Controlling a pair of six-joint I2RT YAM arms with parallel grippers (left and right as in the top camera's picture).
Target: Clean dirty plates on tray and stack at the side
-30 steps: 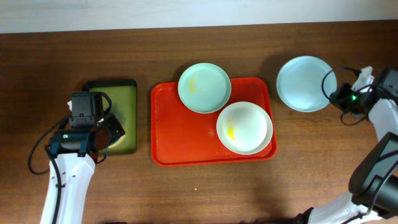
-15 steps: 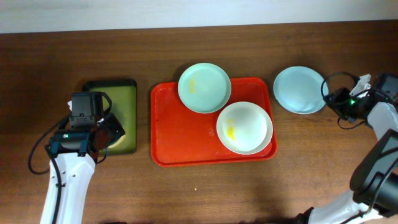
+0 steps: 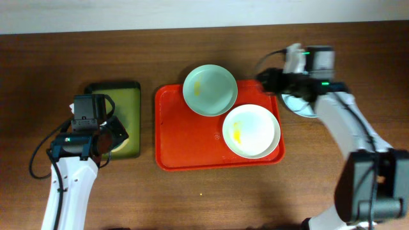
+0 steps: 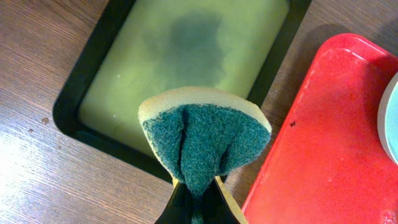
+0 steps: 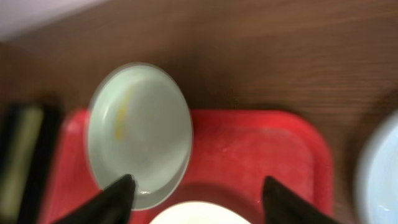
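Observation:
The robot's right gripper should next grab the mint green plate's rim away from the sponge, so the plate's smeared side stays open for wiping and stacking.
The red tray holds a mint green plate with a yellow smear at its back edge and a white plate with a yellow smear at its right. A pale blue plate lies on the table right of the tray, partly hidden under my right arm. My right gripper hovers open over the tray's back right corner; in the right wrist view it is empty, between the mint plate and the tray's rim. My left gripper is shut on a green and yellow sponge.
An olive-green tray with a black rim sits left of the red tray, with the sponge hanging over its near right corner. Bare wooden table lies in front of both trays. The wall edge runs along the back.
My right gripper let go of the pale blue plate, opened, and swung left to the tray's back right corner. The blue plate now rests on the table. The left arm has not moved.

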